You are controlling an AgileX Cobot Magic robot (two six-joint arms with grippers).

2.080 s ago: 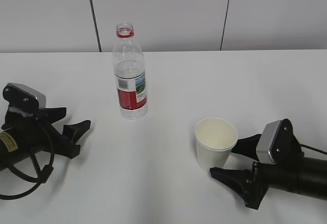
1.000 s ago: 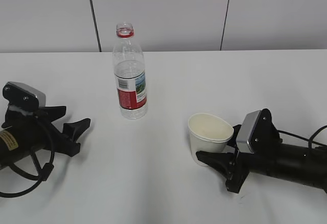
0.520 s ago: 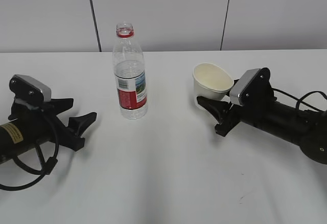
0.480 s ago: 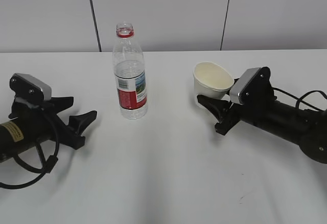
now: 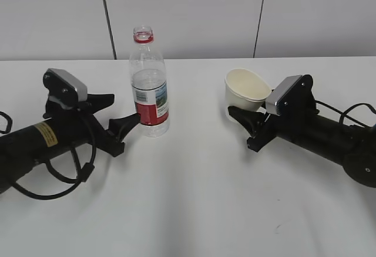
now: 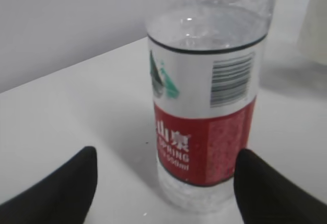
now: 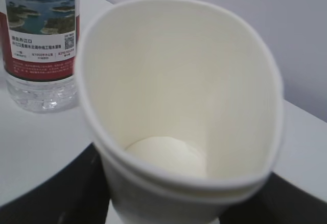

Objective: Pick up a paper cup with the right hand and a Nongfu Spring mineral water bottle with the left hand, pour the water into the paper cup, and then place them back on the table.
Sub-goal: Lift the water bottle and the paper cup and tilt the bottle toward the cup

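Note:
The water bottle has to pour water into the paper cup (image 5: pixel 245 93). My left gripper will grab the bottle by its lower label (image 5: pixel 154 108) next.
The water bottle (image 5: pixel 149 87) stands upright on the white table (image 5: pixel 188 198), capless, with a red neck ring and a red-and-white label. It fills the left wrist view (image 6: pixel 207 101). My left gripper (image 5: pixel 122 116) is open, its tips just left of the bottle's lower label; in the left wrist view (image 6: pixel 166 185) the fingers stand either side of the bottle without touching it. My right gripper (image 5: pixel 249 116) is shut on the paper cup (image 5: pixel 245 93) and holds it tilted above the table. The cup (image 7: pixel 179 111) is empty and squeezed oval. The bottle also shows in the right wrist view (image 7: pixel 41 40).
A grey panelled wall (image 5: pixel 188 16) rises behind the table's far edge. A small dark mark (image 5: pixel 276 229) lies on the tabletop at the front right.
My left gripper has moved right to the bottle, its fingers now beside the label. My right gripper closed on the cup, lifted it off the table and carried it back and up.

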